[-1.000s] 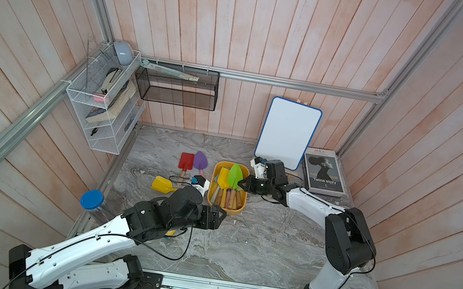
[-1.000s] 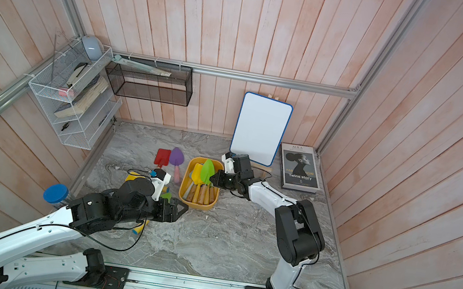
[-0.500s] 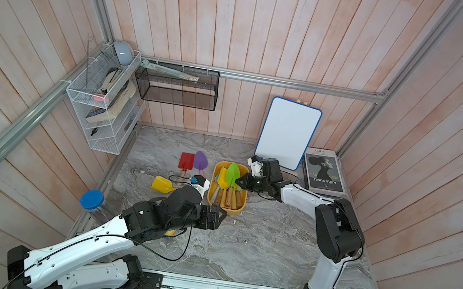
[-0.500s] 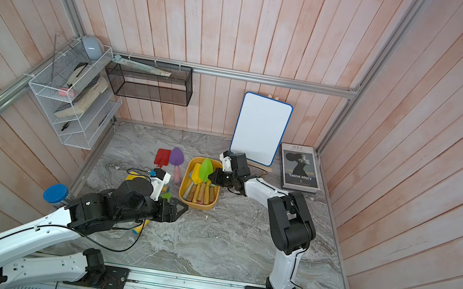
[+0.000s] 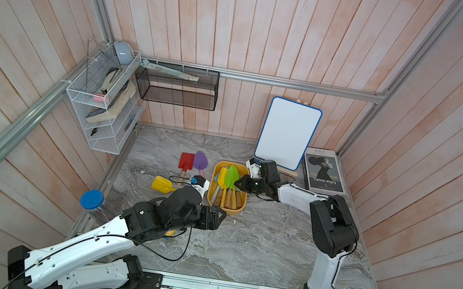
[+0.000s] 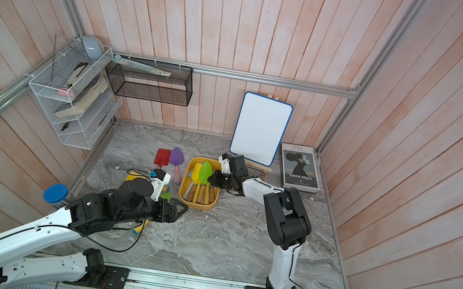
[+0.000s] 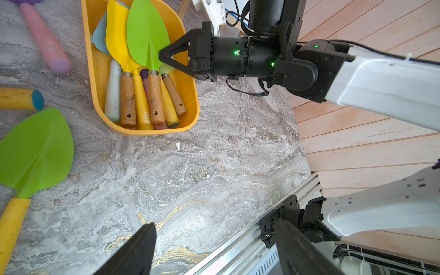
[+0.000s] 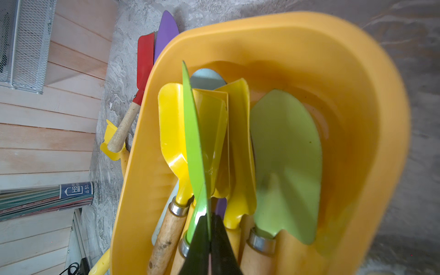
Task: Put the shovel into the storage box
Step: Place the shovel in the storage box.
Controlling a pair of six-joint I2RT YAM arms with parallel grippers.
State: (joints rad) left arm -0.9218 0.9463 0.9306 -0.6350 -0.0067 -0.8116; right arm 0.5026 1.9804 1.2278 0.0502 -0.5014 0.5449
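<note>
The green-bladed shovel (image 5: 231, 176) is above the other shovels, blade and handle inside the box's rim, so my right gripper should open now to release it.
The yellow-orange storage box (image 5: 240, 208) (image 6: 183, 195) stands mid-table and holds several shovels. On top lies a green-bladed shovel (image 5: 231, 176) (image 6: 205, 172) (image 7: 145, 35) with a wooden handle among the other handles. My right gripper (image 5: 238, 182) (image 6: 211, 179) (image 8: 209, 228) is shut on the edge of its blade near the neck, which the left wrist view (image 7: 162, 56) shows from the side. In the right wrist view the blade (image 8: 194, 142) stands on edge over the box (image 8: 357, 95). My left gripper (image 5: 219, 218) (image 7: 215, 225) hovers open and empty just in front of the box.
A red shovel (image 5: 186, 161), a purple shovel (image 5: 200, 161) and a yellow scoop (image 5: 160, 184) lie left of the box. A green shovel with a yellow handle (image 7: 35, 152) lies by my left arm. Behind stand a whiteboard (image 5: 287, 134) and book (image 5: 324, 170); a blue-lidded jar (image 5: 92, 200) is at left.
My right arm has drawn its elbow in and carried the green shovel slightly left over the box. The left arm has stayed still.
</note>
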